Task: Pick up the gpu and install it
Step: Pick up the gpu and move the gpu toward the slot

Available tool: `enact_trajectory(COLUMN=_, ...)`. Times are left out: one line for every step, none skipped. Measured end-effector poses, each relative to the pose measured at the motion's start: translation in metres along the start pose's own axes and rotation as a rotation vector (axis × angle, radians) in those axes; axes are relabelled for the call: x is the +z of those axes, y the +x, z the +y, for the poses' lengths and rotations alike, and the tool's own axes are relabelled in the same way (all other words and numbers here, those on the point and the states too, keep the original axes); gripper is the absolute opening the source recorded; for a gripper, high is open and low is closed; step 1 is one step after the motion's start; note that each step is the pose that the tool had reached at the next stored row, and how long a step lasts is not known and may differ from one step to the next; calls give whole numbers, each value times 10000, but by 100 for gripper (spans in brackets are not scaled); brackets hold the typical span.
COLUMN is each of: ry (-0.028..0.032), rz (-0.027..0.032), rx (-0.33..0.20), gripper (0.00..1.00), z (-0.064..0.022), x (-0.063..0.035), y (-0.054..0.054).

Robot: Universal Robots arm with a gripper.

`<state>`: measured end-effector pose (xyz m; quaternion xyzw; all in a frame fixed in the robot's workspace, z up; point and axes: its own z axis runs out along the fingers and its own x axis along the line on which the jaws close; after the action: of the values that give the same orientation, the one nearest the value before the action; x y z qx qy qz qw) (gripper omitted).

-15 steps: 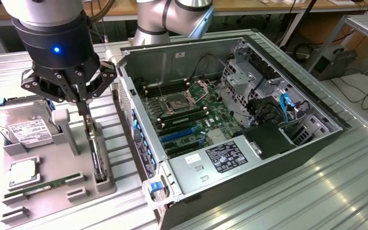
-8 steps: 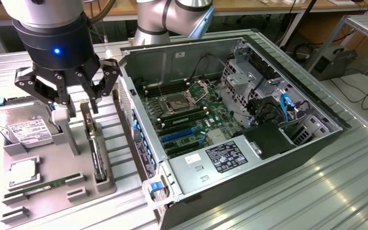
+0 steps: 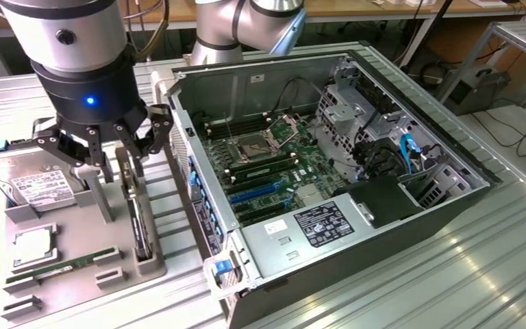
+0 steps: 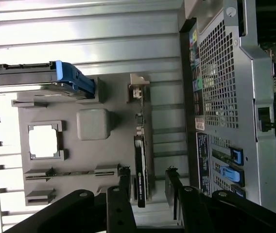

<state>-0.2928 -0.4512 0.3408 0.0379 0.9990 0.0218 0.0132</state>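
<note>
The gripper grabs the GPU by its upper black edge (image 3: pixel 136 214) next, which stands free, since the sides of the tray's slot enclose the GPU's lower edge.
The gpu (image 3: pixel 138 205) stands on its long edge in a slot of the grey holder tray (image 3: pixel 80 284), a thin dark card seen edge-on. My gripper (image 3: pixel 112 152) hangs just above its far end, open. In the wrist view the gpu (image 4: pixel 140 172) runs between my two black fingers (image 4: pixel 124 182), with a gap on each side, and my gripper (image 4: pixel 146 183) straddles its end. The open computer case (image 3: pixel 336 171) lies on its side to the exterior view's right of the tray, its motherboard with blue slots (image 3: pixel 254 195) exposed.
The tray (image 4: pixel 116 150) also holds a silver hard drive (image 3: pixel 35 184) with a white label, a square chip (image 3: pixel 33 245) and a green memory stick (image 3: pixel 62 266). The case's perforated wall (image 4: pixel 218 82) stands close beside the gpu. A ribbed metal table (image 3: pixel 464 274) lies underneath.
</note>
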Motion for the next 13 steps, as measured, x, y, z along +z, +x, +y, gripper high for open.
enact_trajectory(ry=0, rz=-4, rx=-2, gripper=42, z=-6, x=34, y=0)
enact_trajectory(ry=-1, rz=-11, rx=-2, gripper=42, z=-14, x=66, y=0)
enact_trajectory(ry=-1, rz=-14, rx=-3, gripper=42, z=-19, x=82, y=0)
enact_trajectory(ry=-1, rz=-19, rx=-2, gripper=42, z=-23, x=97, y=1)
enact_trajectory(ry=-3, rz=-41, rx=-2, gripper=42, z=-29, x=119, y=1)
enact_trajectory(ry=-4, rz=-56, rx=-3, gripper=42, z=-33, x=132, y=1)
enact_trajectory(ry=-5, rz=-62, rx=-5, gripper=42, z=-38, x=153, y=1)
enact_trajectory(ry=-5, rz=-63, rx=-5, gripper=42, z=-41, x=173, y=1)
enact_trajectory(ry=-4, rz=-63, rx=-4, gripper=42, z=-44, x=190, y=2)
enact_trajectory(ry=-4, rz=-62, rx=-4, gripper=42, z=-48, x=214, y=2)
enact_trajectory(ry=-3, rz=-62, rx=-4, gripper=42, z=-50, x=230, y=2)
enact_trajectory(ry=-4, rz=-62, rx=-4, gripper=42, z=-56, x=260, y=3)
enact_trajectory(ry=-4, rz=-62, rx=-4, gripper=42, z=-63, x=297, y=3)
